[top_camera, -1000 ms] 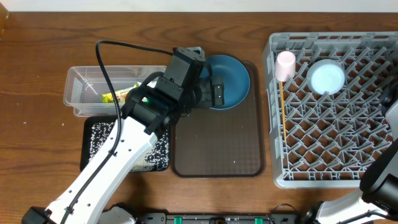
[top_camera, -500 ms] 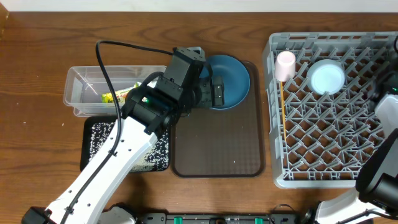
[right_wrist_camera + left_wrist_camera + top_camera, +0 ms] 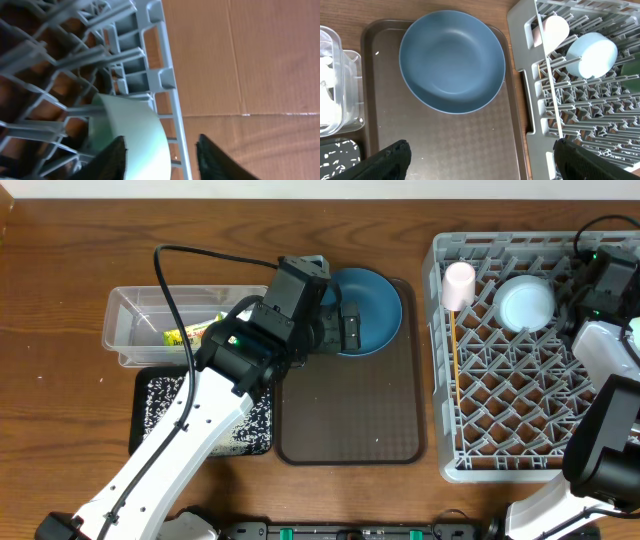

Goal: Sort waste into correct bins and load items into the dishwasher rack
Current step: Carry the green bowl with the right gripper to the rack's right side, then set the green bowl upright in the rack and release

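My right gripper should back away from the pale-green bowl (image 3: 141,143) next, since the bowl already rests in the dishwasher rack.
The dark-blue plate (image 3: 375,305) lies at the far end of the brown tray; it is in the upper middle of the left wrist view (image 3: 452,60). My left gripper (image 3: 482,162) hangs open and empty just short of it. In the grey dishwasher rack (image 3: 520,410) sit the pink cup (image 3: 459,284), the small white bowl (image 3: 527,304) and the chopsticks (image 3: 453,345). The pale-green bowl (image 3: 135,135) stands on edge at the rack's right wall. My right gripper (image 3: 165,157) is open around its rim, with a gap to the right finger. The clear tub (image 3: 135,320) holds the yellow-green wrapper (image 3: 190,333) and the white napkin (image 3: 327,95).
The brown serving tray (image 3: 350,410) lies between the bins and the rack. The black bin (image 3: 160,405), speckled with white grains, sits in front of the clear tub and is partly under my left arm. Brown cardboard (image 3: 250,75) shows beyond the rack's right wall.
My right arm has moved from the rack's right edge toward its far right corner. The left arm and the plate have not moved.
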`<state>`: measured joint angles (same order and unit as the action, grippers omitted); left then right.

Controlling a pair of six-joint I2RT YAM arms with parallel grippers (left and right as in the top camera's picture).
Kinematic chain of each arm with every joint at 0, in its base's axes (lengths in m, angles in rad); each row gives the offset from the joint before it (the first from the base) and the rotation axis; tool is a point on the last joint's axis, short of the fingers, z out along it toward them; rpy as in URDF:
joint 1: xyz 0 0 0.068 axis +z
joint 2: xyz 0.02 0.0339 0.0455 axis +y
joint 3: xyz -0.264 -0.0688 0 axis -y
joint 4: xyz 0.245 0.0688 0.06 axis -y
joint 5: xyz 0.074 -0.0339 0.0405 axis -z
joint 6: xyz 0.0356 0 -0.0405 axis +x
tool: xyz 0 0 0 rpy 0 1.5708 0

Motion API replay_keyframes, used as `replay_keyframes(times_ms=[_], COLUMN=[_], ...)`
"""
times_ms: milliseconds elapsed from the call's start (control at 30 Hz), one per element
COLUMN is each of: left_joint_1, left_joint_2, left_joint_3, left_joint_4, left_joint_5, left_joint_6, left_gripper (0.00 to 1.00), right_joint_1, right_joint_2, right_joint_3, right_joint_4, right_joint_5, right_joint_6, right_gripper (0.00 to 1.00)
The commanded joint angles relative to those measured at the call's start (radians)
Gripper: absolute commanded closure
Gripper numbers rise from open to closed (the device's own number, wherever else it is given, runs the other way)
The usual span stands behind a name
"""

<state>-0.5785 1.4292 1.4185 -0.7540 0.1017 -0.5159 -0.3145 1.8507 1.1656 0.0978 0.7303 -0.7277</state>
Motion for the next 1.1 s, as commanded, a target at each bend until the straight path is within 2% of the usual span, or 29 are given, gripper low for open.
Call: replay_keyframes(times_ms=[0,167,233,300,433,567,667,800,867,933,967,1067], left_joint_1=[0.002,0.002,0.002,0.002,0.002,0.002,0.002,0.002,0.002,0.002,0.002,0.002], left_joint_2=[0.003,0.003,0.003,0.003,0.003,0.003,0.003,0.003,0.003,0.003,0.003,0.003], left_joint_3=[0.019,0.019,0.019,0.019,0.019,0.019,0.019,0.019,0.019,0.019,0.019,0.019], left_joint_4=[-0.001,0.000,0.000,0.000,0.000,0.000,0.000,0.000,0.000,0.000,0.000,0.000], left_joint_5=[-0.008,-0.008,-0.008,-0.008,-0.008,-0.008,-0.008,-0.008,-0.008,-0.008,-0.008,-0.008], left_joint_6=[0.014,0.014,0.014,0.014,0.014,0.014,0.014,0.014,0.014,0.014,0.014,0.014], left_gripper=[0.06,0.06,0.06,0.06,0.06,0.06,0.06,0.06,0.06,0.06,0.06,0.06], right_joint_1=[0.024,0.050,0.060,0.067,0.073,0.057,0.022,-0.059,-0.126,-0.193,-0.231,-0.344], right_joint_2=[0.000,0.000,0.000,-0.003,-0.024,-0.080,-0.126,-0.175,-0.195,-0.202,-0.202,-0.195], right_joint_3=[-0.002,-0.002,-0.002,-0.002,-0.002,-0.001,-0.001,-0.001,-0.001,-0.001,-0.001,-0.001], right_joint_4=[0.003,0.010,0.018,0.017,-0.027,-0.095,-0.135,-0.161,-0.172,-0.179,-0.184,-0.204], right_joint_5=[-0.029,-0.032,-0.032,-0.037,-0.113,-0.257,-0.414,-0.598,-0.724,-0.809,-0.848,-0.954], right_joint_6=[0.008,0.011,0.058,0.087,0.129,0.288,0.355,0.478,0.579,0.673,0.721,0.801], right_gripper=[0.47,0.36,0.27,0.24,0.22,0.24,0.27,0.39,0.57,0.90,0.99,0.99])
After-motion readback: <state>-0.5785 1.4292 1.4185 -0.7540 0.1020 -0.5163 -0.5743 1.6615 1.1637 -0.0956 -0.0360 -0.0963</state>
